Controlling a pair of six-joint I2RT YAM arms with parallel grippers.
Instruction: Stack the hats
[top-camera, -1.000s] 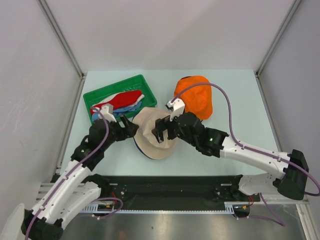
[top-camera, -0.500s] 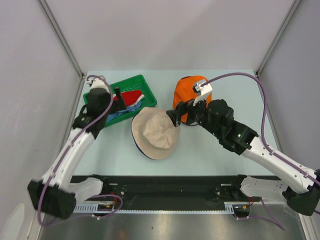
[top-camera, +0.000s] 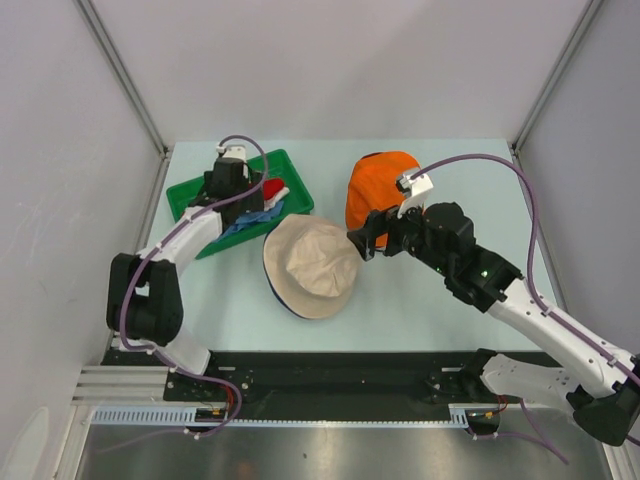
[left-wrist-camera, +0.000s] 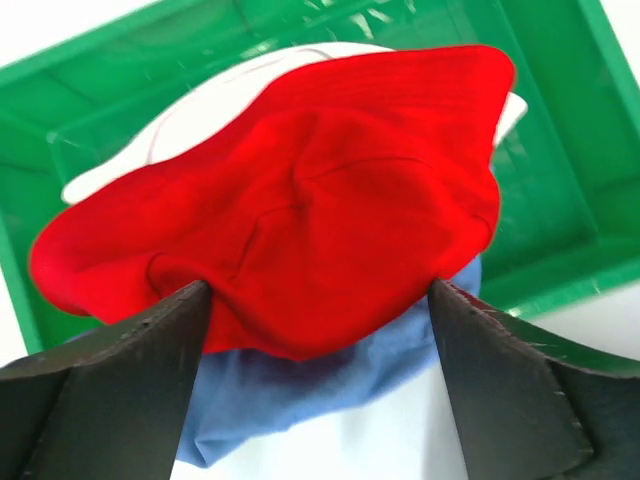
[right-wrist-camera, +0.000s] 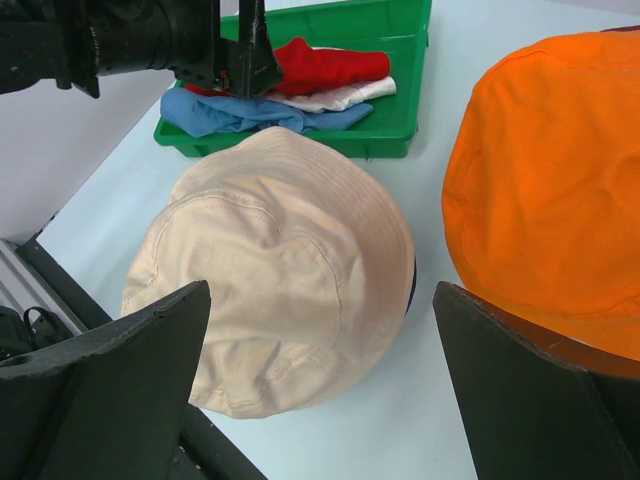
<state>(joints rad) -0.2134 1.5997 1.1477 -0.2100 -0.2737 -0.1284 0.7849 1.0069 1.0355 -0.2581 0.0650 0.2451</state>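
I need to grab the red hat (left-wrist-camera: 290, 190) by its near edge (left-wrist-camera: 307, 336) with my left gripper, which leaves another edge free for my right gripper to help stack it.
A beige hat (top-camera: 312, 265) lies crown up at the table's middle, with a dark navy rim (top-camera: 279, 297) showing under its near left edge. It also shows in the right wrist view (right-wrist-camera: 280, 270). An orange hat (top-camera: 385, 188) lies to its far right and also shows in the right wrist view (right-wrist-camera: 550, 170). A red hat (left-wrist-camera: 290, 190) tops a white hat (left-wrist-camera: 190, 115) and a light blue hat (left-wrist-camera: 290, 390) in the green tray (top-camera: 190, 192). My left gripper (top-camera: 250, 192) hangs open over the red hat. My right gripper (top-camera: 364, 240) is open and empty above the beige hat's right edge.
The green tray's far wall (left-wrist-camera: 120, 70) and right wall (left-wrist-camera: 590, 120) rise around the pile. The light blue hat leans over the tray's near edge. Grey walls close in the left, right and back. A black rail runs along the near edge (top-camera: 340, 375).
Both grippers left the beige hat, which now lies alone. My left arm swung back left over the tray. My right gripper rose and pulled right, beside the orange hat.
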